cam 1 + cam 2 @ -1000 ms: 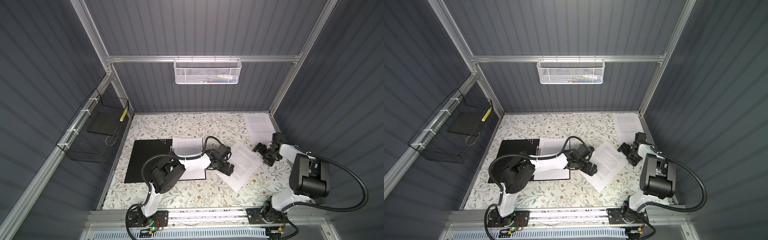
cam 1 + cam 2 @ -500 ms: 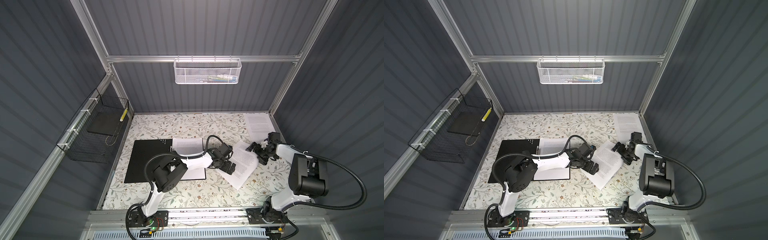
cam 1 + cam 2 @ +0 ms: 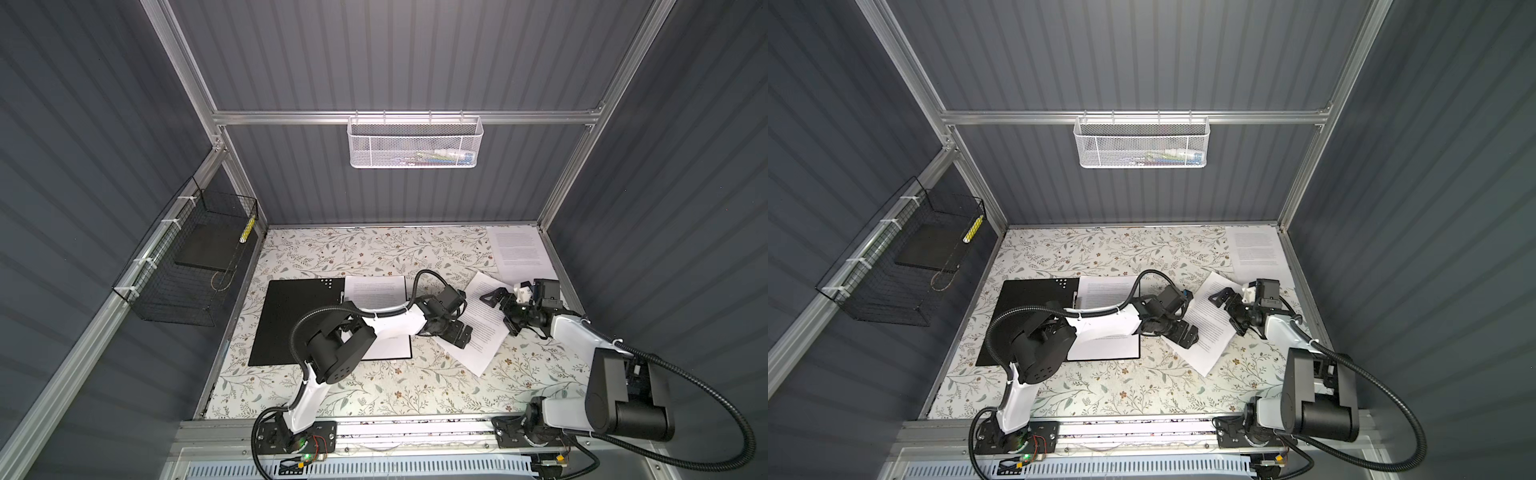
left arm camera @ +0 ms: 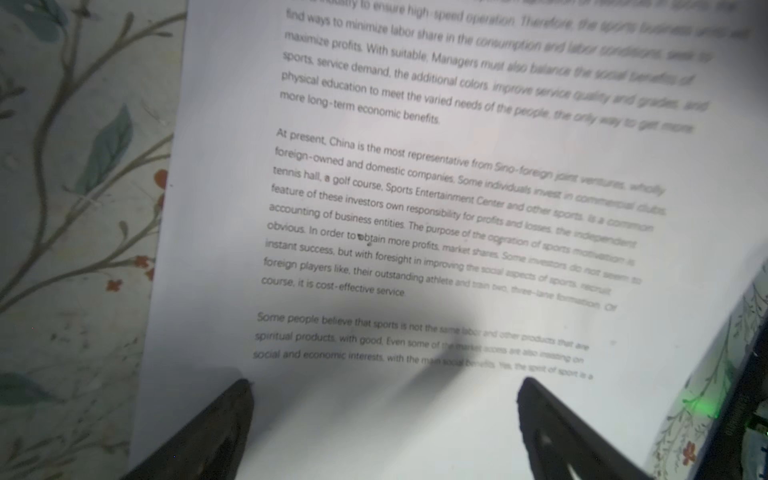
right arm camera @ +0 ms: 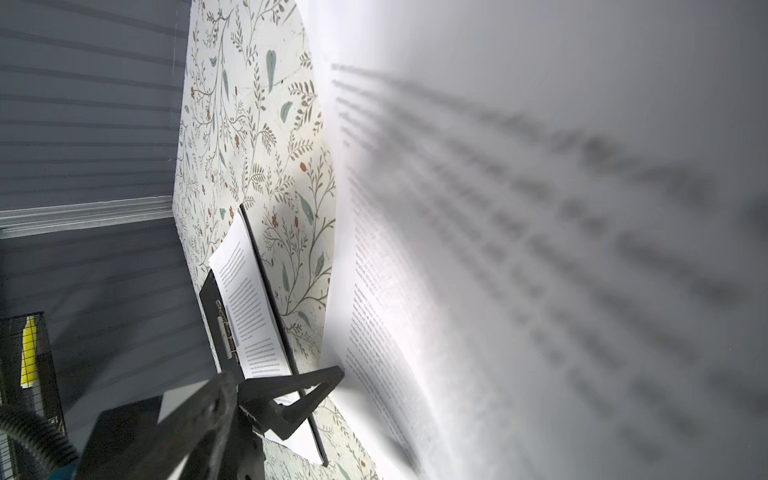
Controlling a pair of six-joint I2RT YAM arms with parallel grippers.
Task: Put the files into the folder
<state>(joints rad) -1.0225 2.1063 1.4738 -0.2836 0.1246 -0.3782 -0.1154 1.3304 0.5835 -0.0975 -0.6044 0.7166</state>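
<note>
I will next pinch the tilted sheet's side edge (image 3: 496,353) away from the folder (image 3: 299,320) with my right gripper, so the opposite edge stays free to go in.
The folder (image 3: 299,320) lies open on the left of the table, black inside up, with one printed sheet (image 3: 376,291) on its right half. A second of the files (image 3: 478,328) lies tilted in the middle, and a third (image 3: 519,253) sits at the back right corner. My left gripper (image 3: 455,334) is open, its fingertips (image 4: 232,415) resting on the tilted sheet (image 4: 415,208) near its left edge. My right gripper (image 3: 500,312) is open over that sheet's right side. In the right wrist view one finger (image 5: 299,390) shows and the sheet (image 5: 498,249) curves up close, hiding the other.
A black wire basket (image 3: 187,266) with a dark slab hangs on the left wall. A white mesh basket (image 3: 415,143) hangs on the back rail. Aluminium posts frame the floral table (image 3: 374,386), and the arm bases stand along its front edge.
My right gripper has moved left from beside the tilted sheet to over its right side, and that side of the sheet has bent up. The left gripper has hardly moved.
</note>
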